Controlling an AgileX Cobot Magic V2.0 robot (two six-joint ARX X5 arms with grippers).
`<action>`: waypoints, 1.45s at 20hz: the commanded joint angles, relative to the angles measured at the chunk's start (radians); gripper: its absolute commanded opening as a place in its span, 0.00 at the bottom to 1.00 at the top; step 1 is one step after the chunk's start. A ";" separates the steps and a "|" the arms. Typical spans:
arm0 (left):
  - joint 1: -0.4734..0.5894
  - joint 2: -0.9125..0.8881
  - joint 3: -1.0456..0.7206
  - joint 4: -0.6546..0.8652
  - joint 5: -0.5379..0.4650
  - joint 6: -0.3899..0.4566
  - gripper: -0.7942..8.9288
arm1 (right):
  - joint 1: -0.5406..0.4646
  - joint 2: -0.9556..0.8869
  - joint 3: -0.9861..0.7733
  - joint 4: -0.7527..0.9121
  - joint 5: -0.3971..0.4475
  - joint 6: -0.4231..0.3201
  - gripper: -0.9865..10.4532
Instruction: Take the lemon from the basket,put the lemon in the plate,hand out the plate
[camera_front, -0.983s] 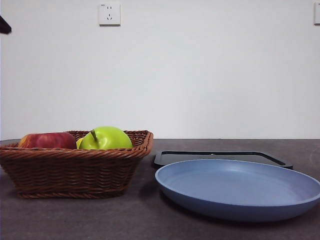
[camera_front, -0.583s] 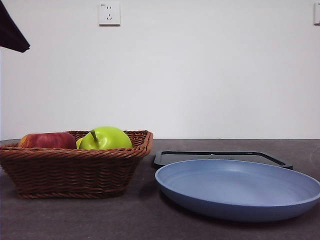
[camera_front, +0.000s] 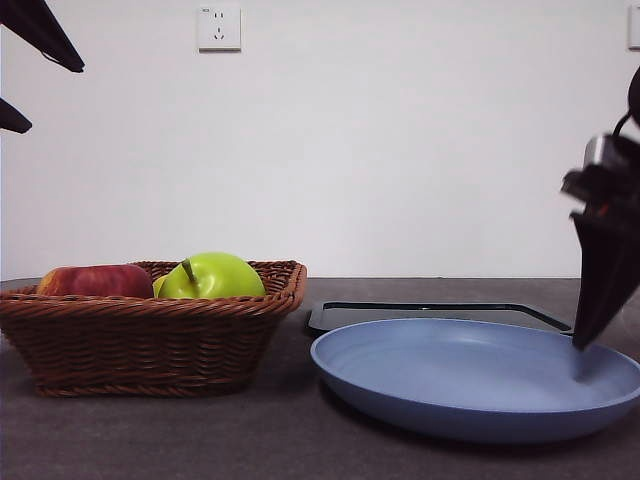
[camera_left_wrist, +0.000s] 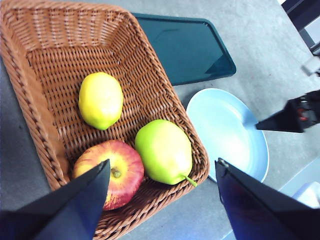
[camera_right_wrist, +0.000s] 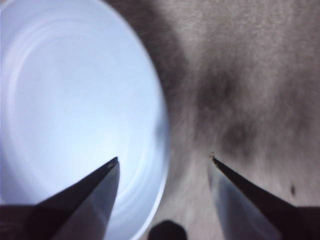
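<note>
The robot's right gripper will next take hold of the plate by its rim (camera_front: 606, 360), so that it can hand out the light blue plate with the lemon (camera_front: 158, 286) in it.
The lemon (camera_left_wrist: 100, 100) lies in the brown wicker basket (camera_left_wrist: 35, 100) beside a green apple (camera_left_wrist: 164, 151) and a red apple (camera_left_wrist: 112, 172). In the front view only a yellow sliver of the lemon (camera_front: 158, 286) shows behind the green apple (camera_front: 212, 276). My left gripper (camera_left_wrist: 163, 161) hangs open high above the basket (camera_front: 150, 340), showing as black tips at the top left corner (camera_front: 55, 97). My right gripper (camera_right_wrist: 163, 157) is open, low over the right rim of the light blue plate (camera_right_wrist: 75, 115), one jaw inside the rim and one outside. It appears at the right edge (camera_front: 590, 320) above the plate (camera_front: 470, 380).
A flat black tray (camera_front: 440, 314) lies behind the plate, next to the basket, also seen from the left wrist (camera_left_wrist: 190, 47). Grey table surface (camera_right_wrist: 250, 75) extends beyond the plate's rim. A wall socket (camera_front: 219, 28) sits on the white wall.
The right gripper has come into view at the right edge and dropped to the plate's rim. The left gripper's tips have moved further into the top left corner.
</note>
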 joint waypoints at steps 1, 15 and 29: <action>-0.004 0.006 0.016 0.003 -0.002 -0.003 0.46 | 0.010 0.057 0.011 0.032 -0.002 0.023 0.27; -0.004 0.006 0.016 -0.006 -0.003 -0.007 0.45 | 0.012 -0.053 0.012 -0.010 0.000 0.064 0.09; -0.167 0.340 0.253 0.017 -0.267 0.028 0.50 | 0.012 -0.439 0.012 -0.187 0.000 0.066 0.09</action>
